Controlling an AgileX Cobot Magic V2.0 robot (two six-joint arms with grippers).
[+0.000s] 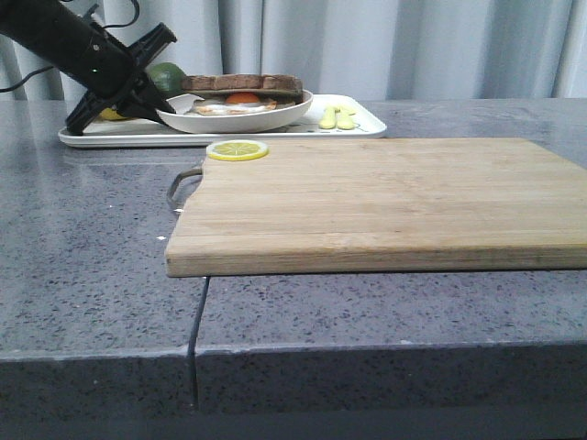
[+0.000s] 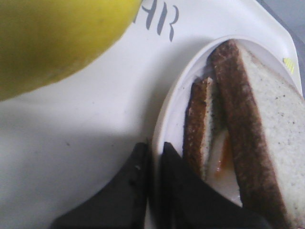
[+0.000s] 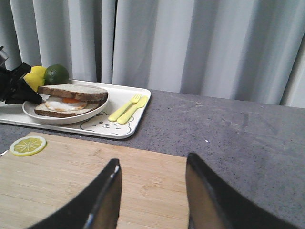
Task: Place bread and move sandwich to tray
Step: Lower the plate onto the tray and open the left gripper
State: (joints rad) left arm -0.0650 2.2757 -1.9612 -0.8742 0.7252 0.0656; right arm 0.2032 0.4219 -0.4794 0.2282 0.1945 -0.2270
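Observation:
The round plate, held by its rim, rests on the white tray and would stand, so it is time for my left gripper to release it.
The sandwich point(image 1: 243, 90) lies on a round white plate point(image 1: 275, 117), which stands on the white tray point(image 1: 362, 124) at the back left. Its top slice is the pale bread point(image 2: 276, 124) with a dark crust, over the fried egg point(image 3: 66, 101). My left gripper point(image 1: 158, 108) is at the plate's left side. In the left wrist view the left gripper point(image 2: 155, 148) is shut on the plate's rim point(image 2: 164, 119), one finger inside and one outside. My right gripper point(image 3: 152, 164) hangs open over the cutting board's right part, holding nothing.
A wooden cutting board point(image 1: 385, 202) fills the middle of the grey table, with a lemon slice point(image 1: 238, 149) at its back left corner. On the tray are also a lemon point(image 2: 52, 38), a lime point(image 3: 56, 74) and yellow cutlery point(image 3: 126, 109). Curtains hang behind.

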